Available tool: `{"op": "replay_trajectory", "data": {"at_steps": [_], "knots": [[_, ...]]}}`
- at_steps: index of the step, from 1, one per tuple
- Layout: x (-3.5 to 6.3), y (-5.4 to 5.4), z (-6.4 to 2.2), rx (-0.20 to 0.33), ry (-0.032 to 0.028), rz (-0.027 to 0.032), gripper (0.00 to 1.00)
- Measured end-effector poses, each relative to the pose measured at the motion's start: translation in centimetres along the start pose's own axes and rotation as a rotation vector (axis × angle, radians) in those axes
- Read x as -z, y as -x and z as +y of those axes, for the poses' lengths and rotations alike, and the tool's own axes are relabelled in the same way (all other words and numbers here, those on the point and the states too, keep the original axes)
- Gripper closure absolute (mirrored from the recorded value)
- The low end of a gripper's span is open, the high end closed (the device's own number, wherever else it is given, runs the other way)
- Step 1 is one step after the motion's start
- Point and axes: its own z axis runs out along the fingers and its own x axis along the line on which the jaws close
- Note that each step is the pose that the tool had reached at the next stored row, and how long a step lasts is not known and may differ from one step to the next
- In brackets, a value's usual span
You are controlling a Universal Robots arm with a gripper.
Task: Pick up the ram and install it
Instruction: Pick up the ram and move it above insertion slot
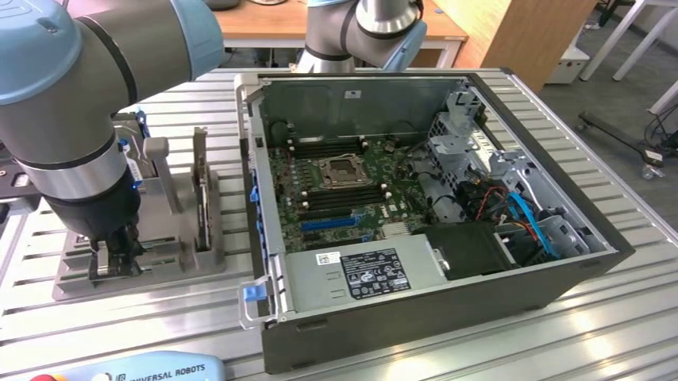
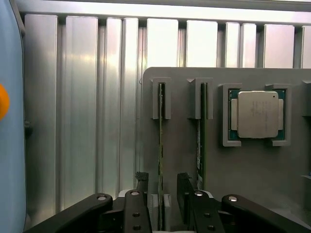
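Note:
Slotted holder brackets hold the ram stick's ends, so my gripper should next grab the stick by its exposed top edge (image 2: 161, 180) between them.
Two thin green ram sticks stand on edge in slots of a grey holder (image 2: 243, 165). In the wrist view, my gripper (image 2: 162, 188) is open and low over the holder, one black finger on each side of one ram stick (image 2: 160, 126), with a gap to both. The other ram stick (image 2: 200, 121) stands just outside one finger (image 2: 183, 187). In the exterior view, the gripper (image 1: 111, 258) reaches down into the holder (image 1: 159, 266) at that view's left, beside the open computer case (image 1: 424, 317). The motherboard's memory slots (image 1: 337, 193) flank the processor socket (image 1: 341, 169).
A square silver processor chip (image 2: 257, 114) lies in its own pocket of the holder. Upright grey brackets (image 1: 199, 190) rise from the holder beside the arm. A second robot arm (image 1: 360, 32) stands behind the case. A teach pendant (image 1: 138, 369) lies at the table's front edge.

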Motion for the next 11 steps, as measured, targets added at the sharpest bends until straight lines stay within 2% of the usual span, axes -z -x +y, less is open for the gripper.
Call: {"op": "replay_trajectory", "data": {"at_steps": [11], "knots": [[0.01,-0.23,0.00,0.000,0.0000,0.0000,0.63]]}}
